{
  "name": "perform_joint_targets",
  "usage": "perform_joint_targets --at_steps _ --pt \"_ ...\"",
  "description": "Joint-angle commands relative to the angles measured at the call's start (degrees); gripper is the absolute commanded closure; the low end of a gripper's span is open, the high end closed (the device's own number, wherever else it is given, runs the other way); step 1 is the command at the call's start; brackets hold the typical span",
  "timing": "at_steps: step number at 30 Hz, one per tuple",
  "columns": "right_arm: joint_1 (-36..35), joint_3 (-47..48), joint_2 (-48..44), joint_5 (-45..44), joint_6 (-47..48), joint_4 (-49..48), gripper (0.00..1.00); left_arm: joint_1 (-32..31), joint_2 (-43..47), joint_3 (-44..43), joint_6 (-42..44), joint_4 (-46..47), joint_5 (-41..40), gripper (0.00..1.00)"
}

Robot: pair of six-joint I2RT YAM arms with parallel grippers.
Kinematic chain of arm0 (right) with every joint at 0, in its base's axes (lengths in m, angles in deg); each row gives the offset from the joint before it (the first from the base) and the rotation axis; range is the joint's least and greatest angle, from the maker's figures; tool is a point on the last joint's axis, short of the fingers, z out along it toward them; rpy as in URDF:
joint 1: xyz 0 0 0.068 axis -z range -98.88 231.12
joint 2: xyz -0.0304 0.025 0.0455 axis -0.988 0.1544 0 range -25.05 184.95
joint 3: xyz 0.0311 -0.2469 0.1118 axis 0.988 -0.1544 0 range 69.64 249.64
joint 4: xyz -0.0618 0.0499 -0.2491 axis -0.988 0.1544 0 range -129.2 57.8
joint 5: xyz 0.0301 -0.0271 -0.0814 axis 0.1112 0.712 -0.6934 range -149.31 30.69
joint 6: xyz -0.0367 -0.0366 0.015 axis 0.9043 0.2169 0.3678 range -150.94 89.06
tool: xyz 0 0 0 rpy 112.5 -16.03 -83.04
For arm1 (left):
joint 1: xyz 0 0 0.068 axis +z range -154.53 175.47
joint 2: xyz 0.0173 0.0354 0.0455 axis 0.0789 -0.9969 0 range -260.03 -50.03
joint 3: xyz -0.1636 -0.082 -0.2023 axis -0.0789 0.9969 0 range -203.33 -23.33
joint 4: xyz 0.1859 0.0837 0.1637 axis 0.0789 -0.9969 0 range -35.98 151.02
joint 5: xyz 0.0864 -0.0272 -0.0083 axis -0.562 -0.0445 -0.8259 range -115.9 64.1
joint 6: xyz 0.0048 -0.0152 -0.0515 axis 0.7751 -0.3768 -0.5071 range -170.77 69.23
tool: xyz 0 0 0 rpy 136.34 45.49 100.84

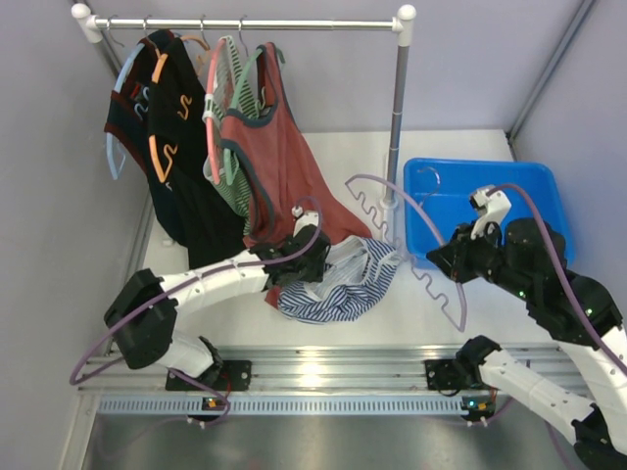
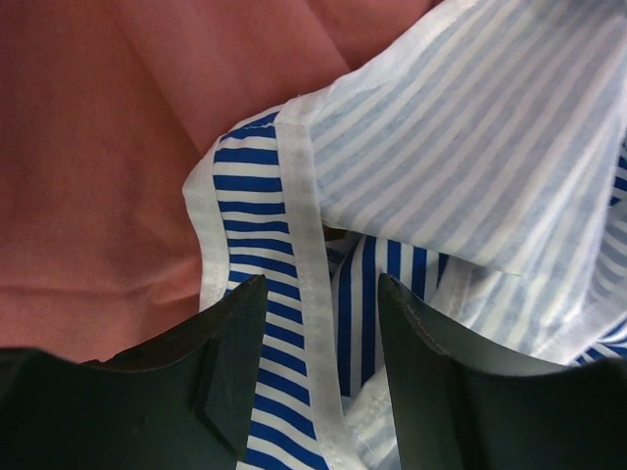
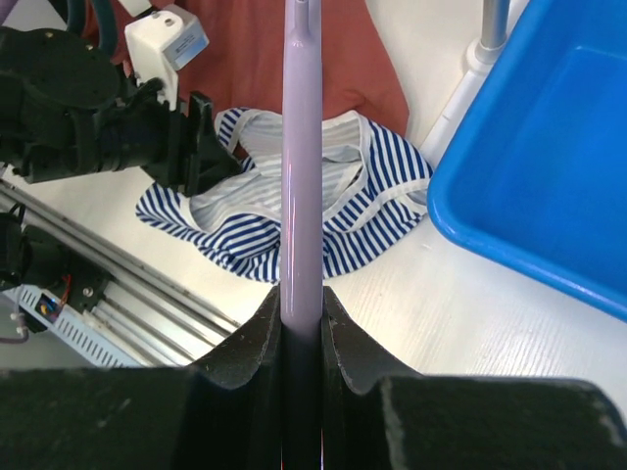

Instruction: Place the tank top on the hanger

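The robot's left gripper should next take the striped tank top by the white-trimmed edge of its strap, so the opening stays free for the hanger (image 1: 462, 311).
The navy-and-white striped tank top (image 1: 338, 286) lies crumpled on the table below the rust-red top. My left gripper (image 1: 315, 260) sits at its left edge. In the left wrist view the gripper (image 2: 318, 294) is open, with a white-trimmed edge of the tank top (image 2: 294, 245) lying between the spread jaws, not pinched. My right gripper (image 1: 449, 260) is shut on the pale lilac hanger (image 1: 462, 311) and holds it over the table, right of the tank top. In the right wrist view the hanger bar (image 3: 302, 147) runs straight out from the shut jaws, above the tank top (image 3: 372, 211).
A blue bin (image 1: 490, 196) stands at the back right. A clothes rack, with its pole (image 1: 397, 127) next to the bin, carries several garments. Its rust-red top (image 1: 284, 166) hangs down onto the table. A metal rail (image 1: 313, 377) runs along the near edge.
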Motion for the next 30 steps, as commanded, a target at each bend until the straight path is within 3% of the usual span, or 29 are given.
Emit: perform_joint_targets --at_steps 1,5,9,12,16,25,30 --pt "-0.7 0.5 -1.4 2.2 -0.8 -1.8 1.0 -0.4 -1.3 -2.5 1.3 -1.1 -3.6 0.46" --pt "-0.7 0.3 -1.7 4.0 -0.8 -1.5 1.0 -0.3 -3.3 -3.5 2.2 -1.2 -4.7 0.47" --pt "-0.7 -0.4 -1.9 5.4 -0.5 -0.4 1.0 -0.4 -4.4 -4.0 2.6 -1.7 -5.8 0.59" --pt "-0.6 -0.4 -2.1 7.2 0.5 1.3 1.0 -0.3 -2.8 -4.1 2.9 -2.7 -6.9 0.82" --pt "-0.6 -0.3 -2.9 8.5 1.5 3.7 1.0 -0.3 1.1 -4.6 3.7 -5.5 -8.5 1.0" --pt "-0.7 -4.0 -3.3 19.2 2.9 4.9 1.0 -0.3 7.0 -5.9 4.9 -8.1 -8.6 1.0" --pt "-0.7 -7.1 -3.2 19.7 3.4 4.5 1.0 -0.3 7.4 -7.4 5.7 -10.1 -8.5 1.0"
